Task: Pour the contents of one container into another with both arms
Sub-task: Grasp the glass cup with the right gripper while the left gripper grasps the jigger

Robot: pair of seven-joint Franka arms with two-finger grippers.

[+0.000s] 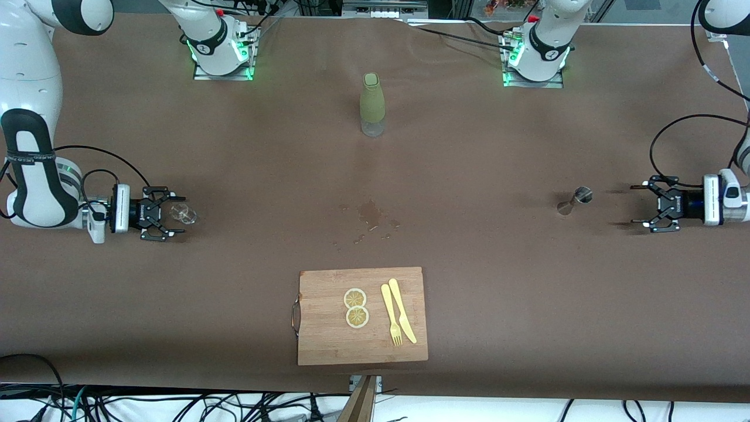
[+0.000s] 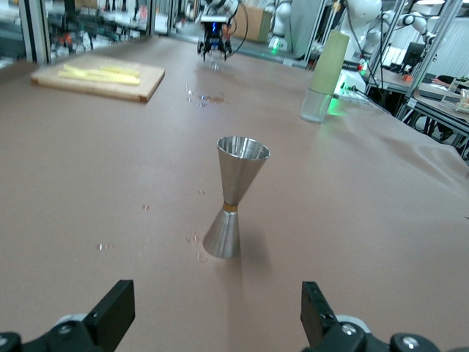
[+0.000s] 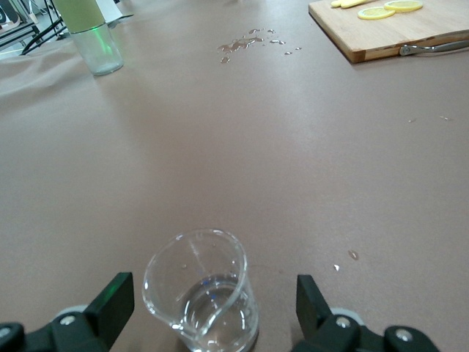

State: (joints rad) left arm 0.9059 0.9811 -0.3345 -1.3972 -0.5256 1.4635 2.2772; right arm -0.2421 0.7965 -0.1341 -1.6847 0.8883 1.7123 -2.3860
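Note:
The fingers stand on either side of the glass beaker's body and closing now would catch the beaker, so my right gripper closes next.
A small clear glass beaker (image 1: 186,214) (image 3: 201,293) with a little clear liquid stands on the brown table near the right arm's end. My right gripper (image 1: 179,215) (image 3: 215,308) is open around it, one finger on each side with a gap to the glass. A steel hourglass-shaped jigger (image 1: 574,200) (image 2: 234,198) stands upright toward the left arm's end. My left gripper (image 1: 634,205) (image 2: 218,315) is low over the table, open and short of the jigger, with nothing between its fingers.
A green-sleeved bottle (image 1: 372,104) stands mid-table near the bases. Spilled drops (image 1: 372,217) lie at the centre. A wooden cutting board (image 1: 328,340) with two lemon slices (image 1: 355,308), a yellow fork and a knife (image 1: 398,313) sits nearest the front camera.

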